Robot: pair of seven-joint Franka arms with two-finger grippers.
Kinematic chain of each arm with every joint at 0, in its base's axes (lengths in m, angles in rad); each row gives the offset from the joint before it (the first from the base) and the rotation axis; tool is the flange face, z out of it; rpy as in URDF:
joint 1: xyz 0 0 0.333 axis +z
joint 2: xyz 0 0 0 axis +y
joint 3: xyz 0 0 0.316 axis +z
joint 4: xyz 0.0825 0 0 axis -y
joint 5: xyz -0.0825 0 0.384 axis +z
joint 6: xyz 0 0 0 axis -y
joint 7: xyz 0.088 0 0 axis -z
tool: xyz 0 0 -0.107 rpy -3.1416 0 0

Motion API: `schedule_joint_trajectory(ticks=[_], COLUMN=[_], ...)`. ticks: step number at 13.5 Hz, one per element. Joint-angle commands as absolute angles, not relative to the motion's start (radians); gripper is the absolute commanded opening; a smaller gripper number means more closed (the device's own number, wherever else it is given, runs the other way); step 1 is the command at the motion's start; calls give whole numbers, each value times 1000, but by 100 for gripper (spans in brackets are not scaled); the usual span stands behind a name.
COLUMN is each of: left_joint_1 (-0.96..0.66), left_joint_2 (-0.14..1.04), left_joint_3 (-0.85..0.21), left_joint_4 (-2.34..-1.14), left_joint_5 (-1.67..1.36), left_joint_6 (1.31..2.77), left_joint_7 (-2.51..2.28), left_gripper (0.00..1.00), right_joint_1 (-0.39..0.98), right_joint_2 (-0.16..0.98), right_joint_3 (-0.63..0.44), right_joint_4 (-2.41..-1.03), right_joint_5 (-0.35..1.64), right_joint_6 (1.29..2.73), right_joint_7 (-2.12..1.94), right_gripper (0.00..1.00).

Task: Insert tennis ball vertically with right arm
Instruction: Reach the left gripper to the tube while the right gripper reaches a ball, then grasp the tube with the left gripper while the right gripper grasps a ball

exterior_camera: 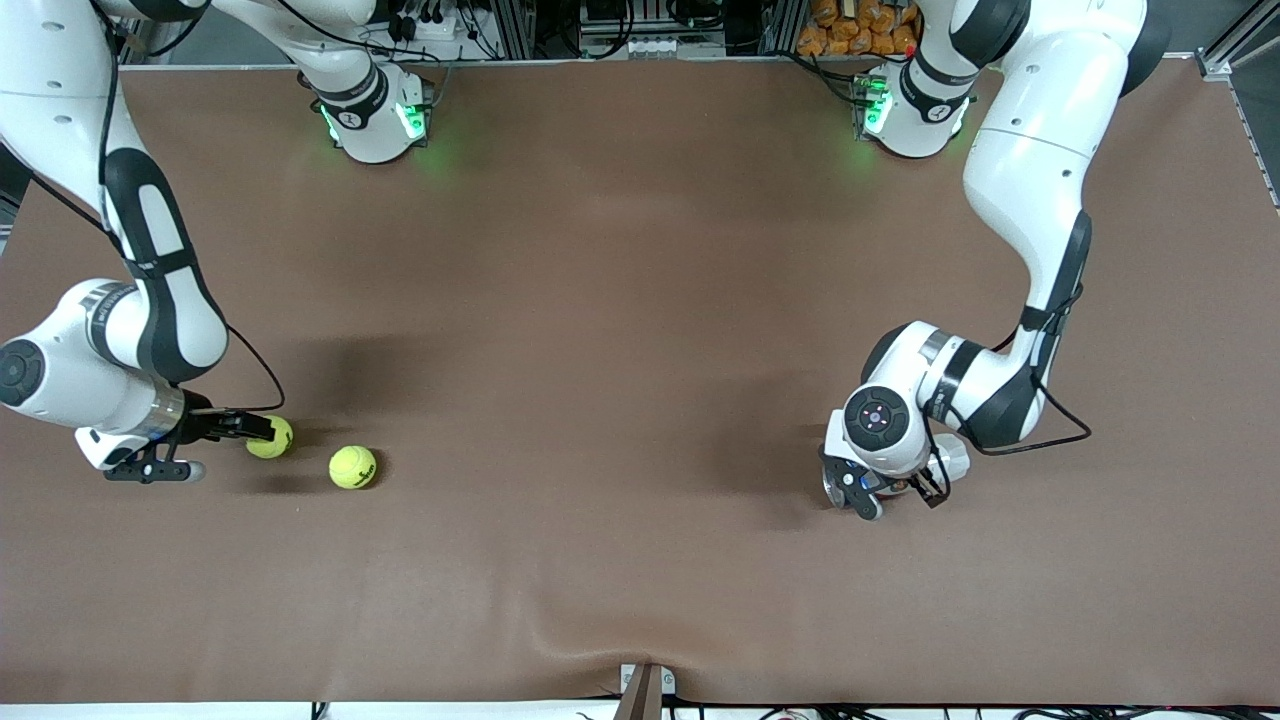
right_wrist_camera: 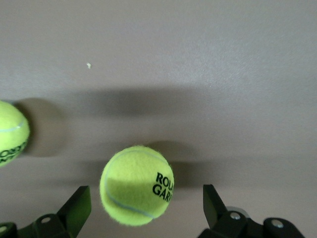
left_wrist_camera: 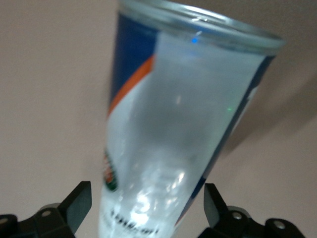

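The right gripper grabs the tennis ball by its round felt sides beside the printed lettering (right_wrist_camera: 163, 187) next, to insert the ball vertically.
A yellow tennis ball (exterior_camera: 270, 437) lies on the brown table near the end of the arm on the left. In the right wrist view the ball (right_wrist_camera: 136, 184) sits between the spread fingers of my right gripper (right_wrist_camera: 147, 208), which touch nothing. That gripper (exterior_camera: 235, 448) is low over the table beside the ball. A clear plastic ball can (left_wrist_camera: 183, 134) with a blue and orange label stands between the fingers of my left gripper (left_wrist_camera: 147, 206), with a gap on each side. In the front view the left gripper (exterior_camera: 900, 497) is at the end of the arm on the right, and its wrist hides most of the can.
A second tennis ball (exterior_camera: 353, 467) lies beside the first, a little nearer the front camera; it shows at the edge of the right wrist view (right_wrist_camera: 10, 133). A small bracket (exterior_camera: 645, 690) sits at the table's front edge.
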State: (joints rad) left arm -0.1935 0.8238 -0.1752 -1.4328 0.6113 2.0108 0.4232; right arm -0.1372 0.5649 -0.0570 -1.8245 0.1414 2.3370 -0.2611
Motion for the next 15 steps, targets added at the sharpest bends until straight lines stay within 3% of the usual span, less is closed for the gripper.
schedule_joint_trajectory(ticks=[1,8,11,12,15], left_joint_1=[-199,-207,-216,-216,-216], left_joint_2=[844,856,854,856,844], left_joint_3=[-172,-170,-170,-170,-170], left_joint_4=[-1422,-1420,-1419,-1419,-1414], left_joint_5=[637,644,660,658,658], left_joint_6=[2040,2060,2060,2060,2060], left_joint_7=[436,439,439,437,442], left_gripper=[100,100,57,50,51], right_joint_1=[-149,-132,-129,-132,-133], right_joint_2=[591,612,626,630,634], right_joint_3=[-48,-46,-48,-48,-48], right_joint_4=[-1824,-1824,-1824,-1824,-1824], right_joint_5=[176,225,226,225,225], right_joint_6=[2367,2390,2410,2416,2416], right_joint_7=[-284,-279,-281,-282,-282], right_gripper=[100,100,100,100,100])
